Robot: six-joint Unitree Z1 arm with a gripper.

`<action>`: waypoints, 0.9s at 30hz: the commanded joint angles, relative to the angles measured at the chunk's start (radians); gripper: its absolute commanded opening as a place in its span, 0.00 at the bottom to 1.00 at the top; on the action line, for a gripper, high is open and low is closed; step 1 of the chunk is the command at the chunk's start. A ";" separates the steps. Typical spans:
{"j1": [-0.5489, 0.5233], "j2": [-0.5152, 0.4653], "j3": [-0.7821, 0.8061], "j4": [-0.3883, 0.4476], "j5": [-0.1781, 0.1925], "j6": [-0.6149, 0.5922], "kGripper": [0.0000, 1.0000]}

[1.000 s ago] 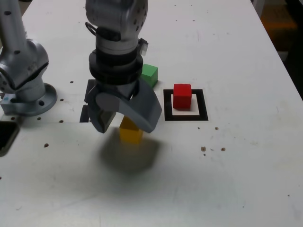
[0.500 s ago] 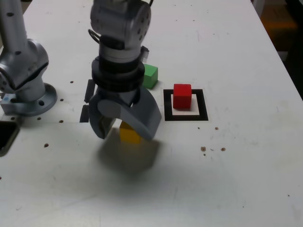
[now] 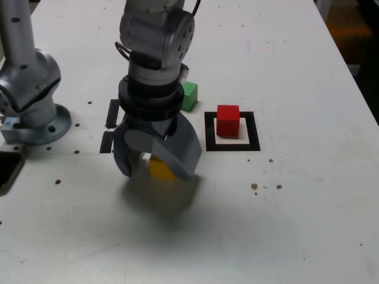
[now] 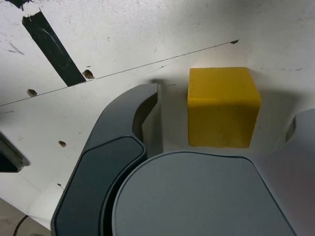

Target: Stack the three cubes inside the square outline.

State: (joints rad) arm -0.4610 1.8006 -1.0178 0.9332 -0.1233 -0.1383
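My fingers are on either side of the yellow cube [image 3: 160,169], low over the white table. My gripper should close now. Closing now would hold the cube.
The yellow cube [image 3: 160,169] rests on the white table between the two grey fingers of my gripper [image 3: 155,170]. The gripper is open and set low over it. In the wrist view the yellow cube [image 4: 222,105] has a gap to the dark finger [image 4: 147,118] on one side and to the other finger's edge [image 4: 301,129]. The red cube [image 3: 228,120] stands inside the square outline [image 3: 253,145], to the exterior view's right of the gripper. The green cube [image 3: 189,95] sits behind the gripper, partly hidden by the wrist.
The arm's base [image 3: 29,94] stands at the exterior view's left. Two short black strips [image 3: 112,113] [image 3: 106,142] lie beside the gripper; one black strip [image 4: 51,46] shows in the wrist view. Small dark holes [image 3: 254,186] dot the table. The table's edge runs along the right.
The gripper has come down around the yellow cube, which now shows less between the fingers. The cubes have not moved.
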 commanded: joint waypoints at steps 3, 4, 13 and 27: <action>-0.002 0.003 0.002 0.000 -0.001 0.001 0.69; -0.002 0.003 0.002 0.000 0.000 0.001 0.65; -0.002 0.008 -0.006 -0.024 0.009 0.008 0.32; -0.002 -0.002 -0.018 -0.007 0.034 0.008 0.18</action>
State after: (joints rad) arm -0.4610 1.8098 -1.0310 0.9205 -0.0923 -0.1275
